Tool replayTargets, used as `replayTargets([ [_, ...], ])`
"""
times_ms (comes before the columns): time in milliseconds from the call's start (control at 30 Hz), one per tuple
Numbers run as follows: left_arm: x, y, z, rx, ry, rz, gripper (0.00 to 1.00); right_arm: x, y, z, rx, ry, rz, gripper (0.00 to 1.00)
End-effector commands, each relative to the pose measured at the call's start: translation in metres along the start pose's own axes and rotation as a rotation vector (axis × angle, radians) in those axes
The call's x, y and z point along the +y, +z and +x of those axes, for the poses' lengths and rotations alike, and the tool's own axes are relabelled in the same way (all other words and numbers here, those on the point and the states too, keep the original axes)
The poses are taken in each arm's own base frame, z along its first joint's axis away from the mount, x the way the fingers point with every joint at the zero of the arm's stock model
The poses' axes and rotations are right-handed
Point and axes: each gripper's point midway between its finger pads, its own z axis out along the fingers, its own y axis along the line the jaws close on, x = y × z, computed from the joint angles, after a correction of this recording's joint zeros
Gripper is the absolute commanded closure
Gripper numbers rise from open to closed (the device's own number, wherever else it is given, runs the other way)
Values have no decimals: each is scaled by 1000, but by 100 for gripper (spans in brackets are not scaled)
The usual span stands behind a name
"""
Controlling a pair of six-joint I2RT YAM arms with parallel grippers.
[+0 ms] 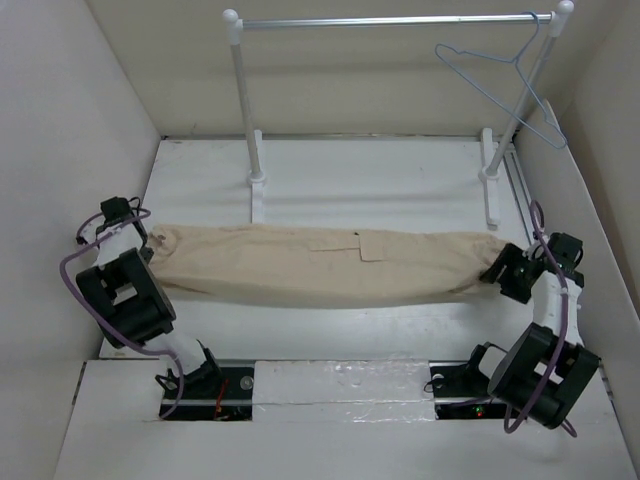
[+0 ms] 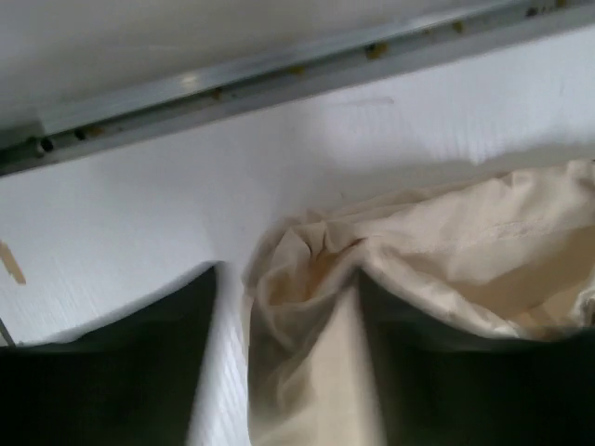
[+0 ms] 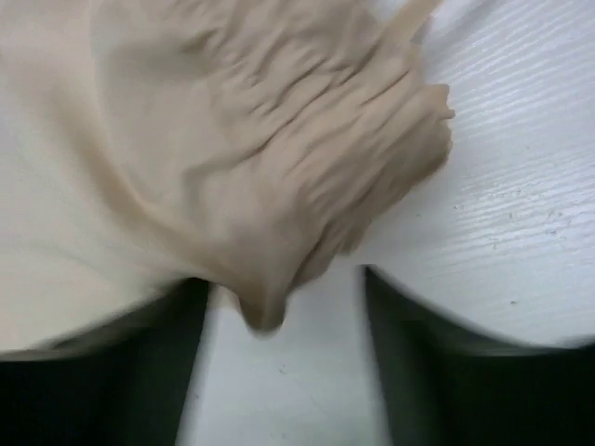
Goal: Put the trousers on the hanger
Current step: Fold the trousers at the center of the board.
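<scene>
I will fold the trousers over for the hanger [image 1: 500, 85], so my right gripper will next grab the trousers' end by its near tip.
The beige trousers [image 1: 320, 262] lie stretched flat across the table, left to right, with a pocket flap facing up. My left gripper [image 1: 152, 250] sits at their left end. In the left wrist view its jaws [image 2: 288, 288] stand wide apart, with bunched cloth [image 2: 465, 242] lying in the gap. My right gripper [image 1: 497, 270] sits at their right end. Its jaws [image 3: 284, 290] are wide apart, and only a tip of the cloth [image 3: 232, 139] reaches between them. The pale blue wire hanger [image 1: 500, 85] hangs tilted from the right end of the rack bar.
A white-posted rack with a silver bar [image 1: 390, 20] stands at the back, its feet [image 1: 257, 195] on the table just behind the trousers. White walls close in the left, right and back. A metal rail [image 2: 279, 70] runs along the table's edge.
</scene>
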Motion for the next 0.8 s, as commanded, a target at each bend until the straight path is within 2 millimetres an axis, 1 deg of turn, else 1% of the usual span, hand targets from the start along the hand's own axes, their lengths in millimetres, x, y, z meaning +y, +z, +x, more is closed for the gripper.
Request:
replayTargets([
  [0, 21, -17, -21, -92, -65, -63, 29, 0, 0, -17, -8, -85, -15, 12],
  [33, 13, -26, -25, -89, -104, -19, 8, 7, -1, -22, -10, -89, -49, 3],
  [67, 8, -31, -28, -87, -119, 14, 1, 17, -4, -34, -33, -118, -72, 0],
  [100, 0, -40, -28, -82, -124, 51, 1, 21, -6, -37, -29, -126, -77, 0],
  [133, -17, -61, -38, -102, -146, 132, 1, 25, -9, -43, -46, -132, -73, 0],
  [167, -27, -72, -42, -112, -148, 171, 1, 25, -12, -49, -66, -135, -64, 0],
  [200, -38, -83, -42, -113, -133, 203, 1, 27, -16, -54, -79, -145, -54, 0],
  [233, -65, -112, -41, -145, -93, 293, 1, 25, -17, -56, -77, -142, -44, 0],
  [267, -79, -128, -38, -168, -61, 339, 1, 25, -18, -57, -77, -143, -39, 0],
  [300, -92, -145, -34, -189, -28, 386, 1, 23, -19, -60, -84, -105, -27, 0],
  [333, -106, -166, -31, -218, -1, 440, 1, 18, -20, -64, -107, -84, 0, 0],
  [367, -130, -189, -2, -218, 114, 528, 1, 11, -20, -67, -119, -68, 29, 0],
  [400, -145, -204, 11, -215, 156, 595, 1, 6, -20, -71, -133, -53, 49, 0],
  [433, -153, -214, 32, -188, 204, 657, 1, -2, -22, -75, -145, -25, 51, 0],
  [467, -167, -233, 64, -162, 284, 758, 1, -7, -23, -78, -146, -15, 65, 0],
  [500, -180, -252, 82, -154, 346, 881, 4, -12, -25, -78, -143, -6, 89, 0],
  [533, -180, -257, 118, -74, 421, 951, 8, -22, -28, -78, -150, -11, 131, 0],
  [567, -182, -266, 140, -48, 473, 1001, 14, -22, -28, -75, -145, -18, 132, 0],
  [600, -182, -287, 179, -19, 575, 1082, 26, -22, -27, -69, -130, -20, 129, 0],
  [633, -178, -286, 201, -2, 628, 1087, 36, -22, -25, -62, -121, -10, 122, 0],
  [667, -175, -290, 220, 8, 671, 1104, 47, -26, -20, -46, -99, 6, 134, 0],
  [700, -167, -305, 262, 36, 777, 1165, 52, -30, -23, -49, -173, 10, 163, 0],
  [733, -165, -299, 267, 49, 794, 1153, 52, -28, -22, -49, -174, 24, 156, 0],
  [767, -161, -298, 282, 63, 832, 1157, 53, -26, -16, -43, -180, 30, 130, 0],
])
